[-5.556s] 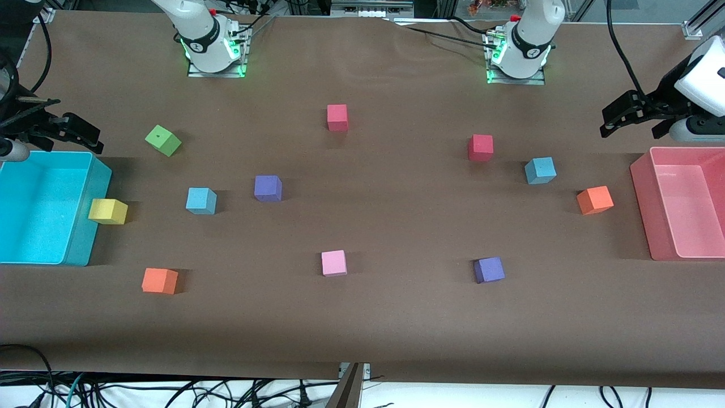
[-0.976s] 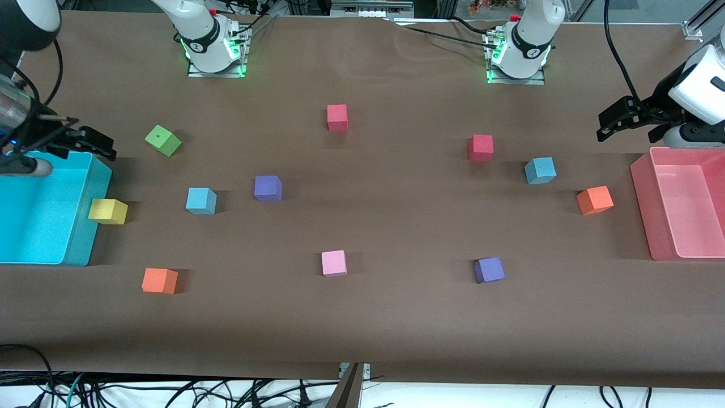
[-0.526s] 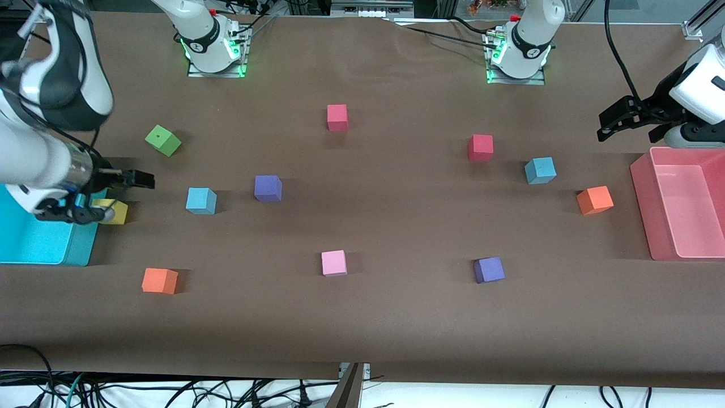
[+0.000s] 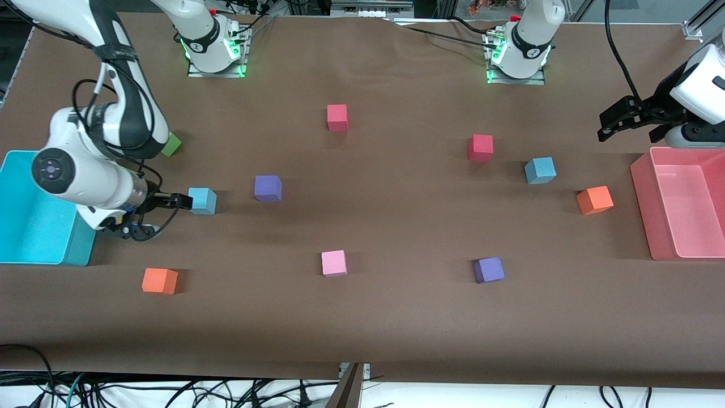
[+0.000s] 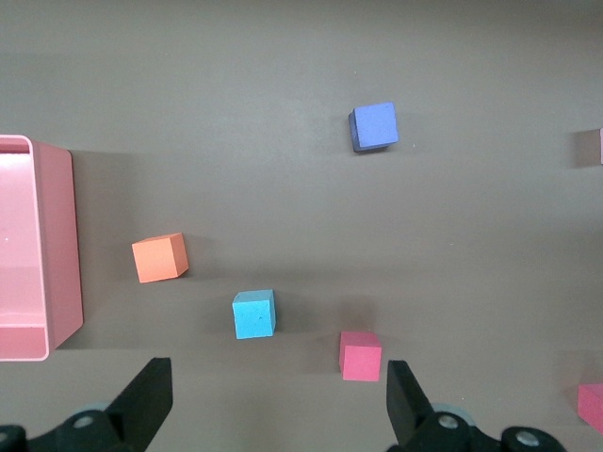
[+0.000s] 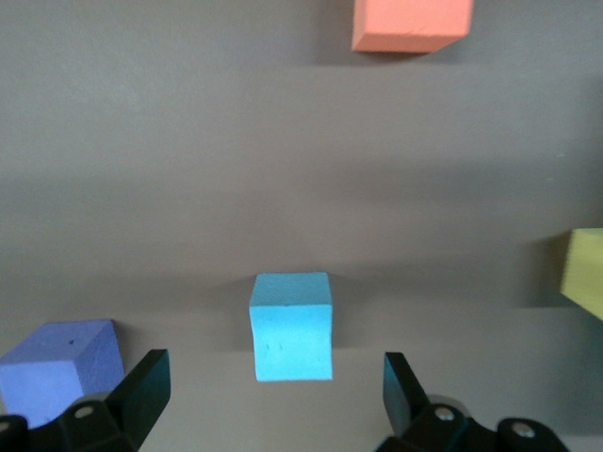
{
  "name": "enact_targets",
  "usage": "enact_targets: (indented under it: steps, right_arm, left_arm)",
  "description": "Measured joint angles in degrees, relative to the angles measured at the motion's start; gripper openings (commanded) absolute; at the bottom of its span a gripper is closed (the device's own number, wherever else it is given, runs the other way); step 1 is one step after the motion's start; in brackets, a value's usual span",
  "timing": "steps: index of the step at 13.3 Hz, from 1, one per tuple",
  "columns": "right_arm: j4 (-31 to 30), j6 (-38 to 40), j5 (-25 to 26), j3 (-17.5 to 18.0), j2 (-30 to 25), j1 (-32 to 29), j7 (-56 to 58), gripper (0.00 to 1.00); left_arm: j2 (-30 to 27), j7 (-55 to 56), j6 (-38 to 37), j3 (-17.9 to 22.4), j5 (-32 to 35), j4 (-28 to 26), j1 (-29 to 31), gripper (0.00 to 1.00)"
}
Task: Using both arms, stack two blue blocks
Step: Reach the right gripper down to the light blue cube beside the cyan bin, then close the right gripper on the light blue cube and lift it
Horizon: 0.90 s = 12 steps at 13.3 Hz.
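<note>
My right gripper should move toward the blue block (image 6: 292, 339) before it closes, because tabletop shows between fingertips and block in the right wrist view and closing now would miss.
One blue block (image 4: 201, 200) lies toward the right arm's end of the table, beside a purple cube. My right gripper (image 4: 164, 215) hangs low just beside it, open and empty. In the right wrist view the block (image 6: 292, 325) sits just ahead of the gripper (image 6: 273, 400), centred between the spread fingers. The other blue block (image 4: 540, 170) lies toward the left arm's end, also seen in the left wrist view (image 5: 254, 314). My left gripper (image 4: 628, 133) is open and empty, up in the air by the pink bin; it shows at the edge of its own view (image 5: 278, 400).
A cyan bin (image 4: 34, 238) and a pink bin (image 4: 679, 249) stand at the table's two ends. Purple cubes (image 4: 267, 188) (image 4: 489, 270), red cubes (image 4: 337, 117) (image 4: 480, 147), orange cubes (image 4: 595, 199) (image 4: 159, 280), a pink cube (image 4: 333, 263) and a part-hidden green cube (image 4: 171, 145) are scattered about. A yellow cube (image 6: 584, 273) shows only in the right wrist view.
My right arm has swung from over the cyan bin toward the table's middle and come down beside the blue block, now covering the yellow cube. The left arm has barely moved.
</note>
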<state>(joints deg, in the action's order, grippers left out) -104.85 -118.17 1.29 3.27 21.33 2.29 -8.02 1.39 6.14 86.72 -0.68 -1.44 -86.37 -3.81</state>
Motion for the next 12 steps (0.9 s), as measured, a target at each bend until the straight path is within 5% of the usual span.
enact_targets:
  steps: [10,11,12]
  right_arm:
    - [-8.4,-11.9,0.0,-0.4,5.3,0.6,-1.0,1.0]
    - [-8.7,-11.9,0.0,-0.4,5.4,0.6,-1.0,0.79]
    - [-8.9,-11.9,0.0,-0.4,5.6,0.5,-1.0,0.16]
  left_arm:
    - [0.0,0.1,0.0,-1.9,0.0,0.0,0.0,1.0]
    - [0.0,0.1,0.0,-1.8,0.0,0.0,0.0,1.0]
    - [0.0,0.1,-0.1,-1.8,0.0,0.0,0.0,1.0]
